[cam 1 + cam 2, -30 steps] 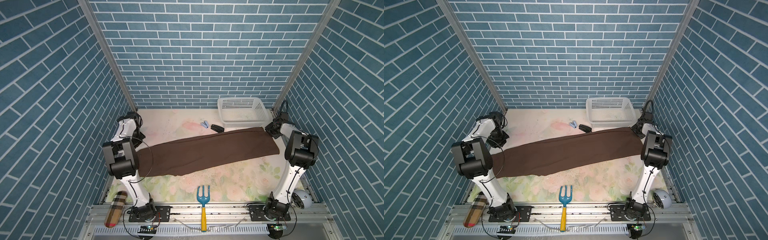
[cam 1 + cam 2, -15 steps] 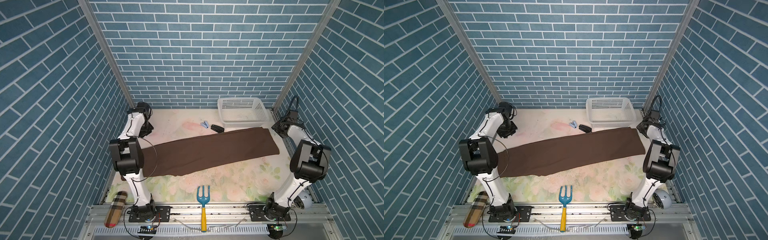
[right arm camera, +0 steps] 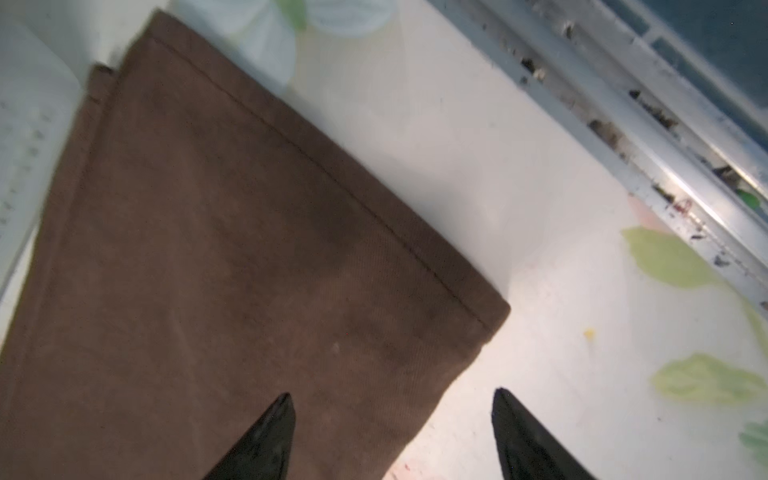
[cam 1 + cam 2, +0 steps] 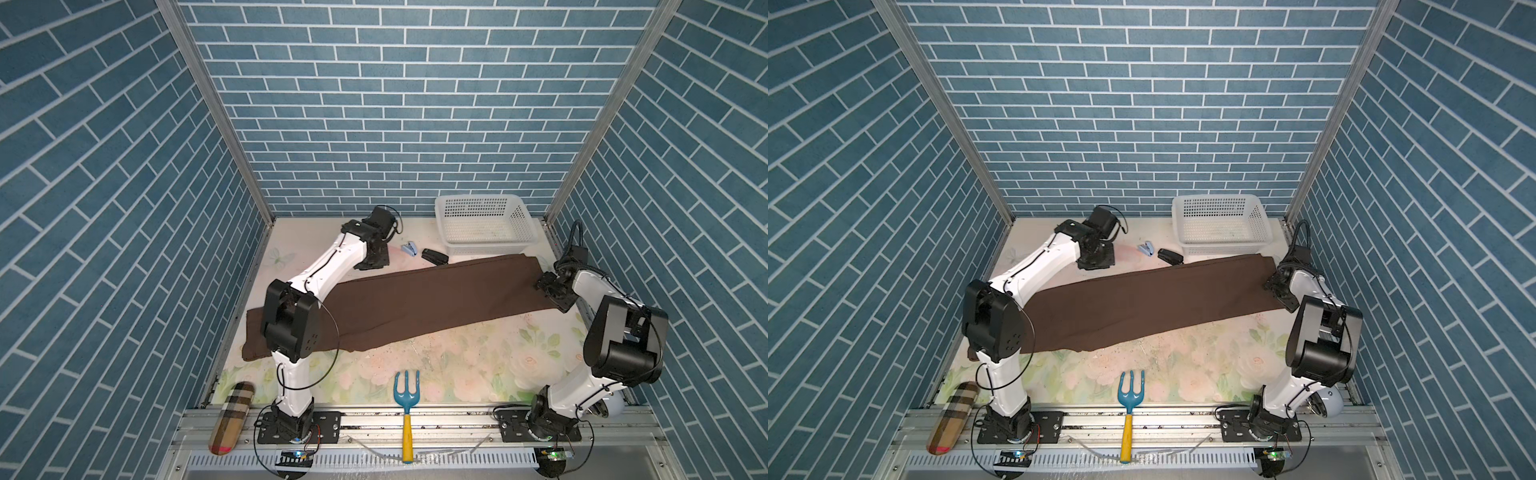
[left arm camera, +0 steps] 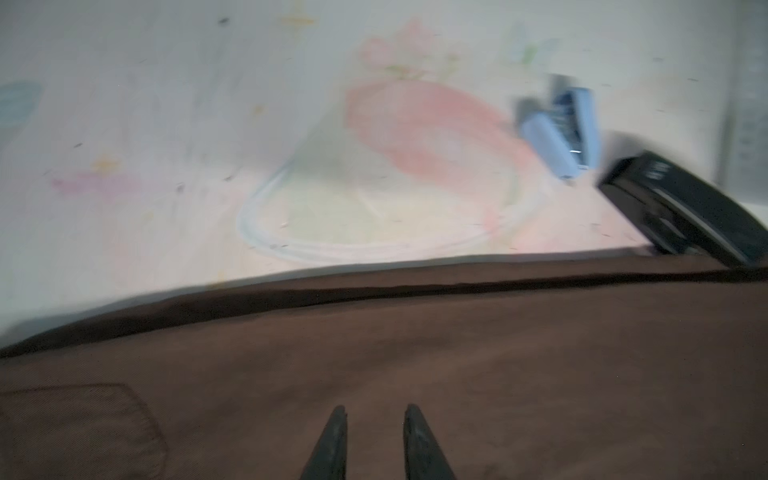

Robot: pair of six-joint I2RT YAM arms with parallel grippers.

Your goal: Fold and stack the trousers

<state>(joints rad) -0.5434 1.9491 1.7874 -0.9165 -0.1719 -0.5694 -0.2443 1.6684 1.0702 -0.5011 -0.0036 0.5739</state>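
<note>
The right gripper grabs the near hem corner of the trousers next. Then I carry their hem end over their middle to fold them.
The dark brown trousers (image 4: 415, 303) (image 4: 1142, 299) lie flat in a long band slanting across the table, folded lengthwise. My left gripper (image 4: 374, 264) (image 4: 1096, 262) hovers at their far long edge, left of the middle. In the left wrist view its gripper (image 5: 375, 411) stands narrowly open over the brown cloth (image 5: 415, 353), with nothing between the fingers. My right gripper (image 4: 548, 289) (image 4: 1277, 286) is at the right-hand hem. In the right wrist view it (image 3: 393, 395) stands wide open above the hem corner (image 3: 478, 316), one fingertip (image 3: 286, 401) over cloth and one over bare table.
A white basket (image 4: 486, 249) (image 4: 1221, 247) stands at the back right, just behind the trousers. A light blue stapler (image 4: 409, 248) (image 5: 557, 133) and a black stapler (image 4: 435, 256) (image 5: 685, 212) lie by the far edge. A blue garden fork (image 4: 407, 390) and a plaid pouch (image 4: 230, 411) lie at the front.
My left gripper has swung from the far left corner toward the middle of the trousers' far edge. My right gripper has opened wide and come forward along the right hem.
</note>
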